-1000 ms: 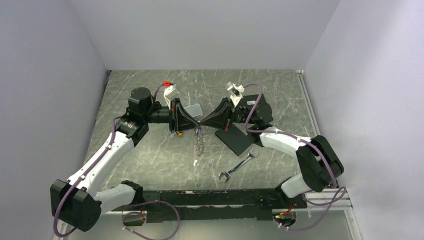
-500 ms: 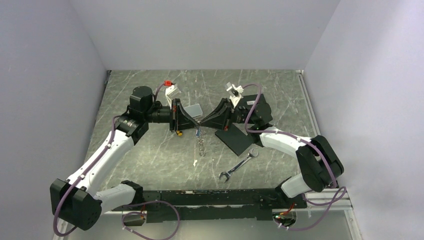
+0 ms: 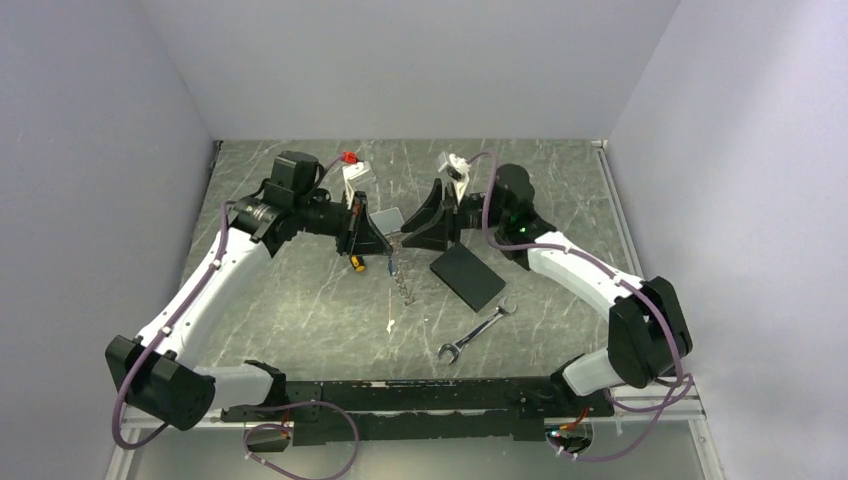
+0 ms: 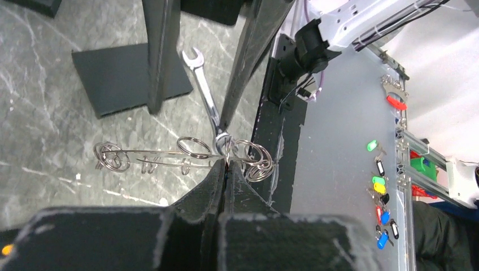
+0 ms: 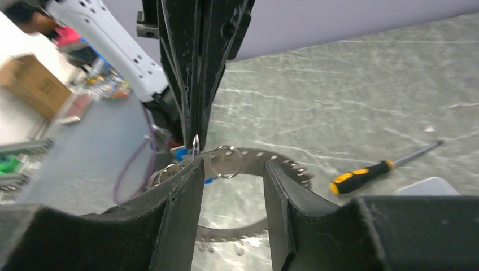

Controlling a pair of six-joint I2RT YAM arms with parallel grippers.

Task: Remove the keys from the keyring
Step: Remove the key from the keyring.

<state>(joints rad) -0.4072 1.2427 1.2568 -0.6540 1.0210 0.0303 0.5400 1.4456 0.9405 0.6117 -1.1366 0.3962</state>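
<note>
Next, the right gripper grabs the keyring by the split ring beside the left gripper. The blue tagged key stays free for the left gripper to remove.
My left gripper (image 4: 227,164) is shut on a small wire loop of the keyring (image 4: 169,153), which shows edge-on here as a thin line carrying small split rings. In the right wrist view the keyring (image 5: 255,157) is a grey metal band with holes, hanging below the left gripper's closed fingers (image 5: 195,73). A blue tagged key (image 5: 181,153) sits beside it; I cannot make out the other keys. My right gripper (image 5: 230,166) is open around a split ring without pinching it. From above, the keyring (image 3: 401,282) dangles under the left gripper (image 3: 383,246), facing the right gripper (image 3: 408,238).
A silver wrench (image 3: 478,330) and a black flat rectangle (image 3: 467,275) lie right of the hanging ring. A yellow-and-black screwdriver (image 3: 357,263) and a pale box (image 3: 390,217) lie near the left gripper. A small white scrap (image 3: 390,325) is on the table.
My right gripper has opened and let go of the ring. My left gripper has closed fully. Both arms have shifted, but their fingertips and the ring have stayed about where they were.
</note>
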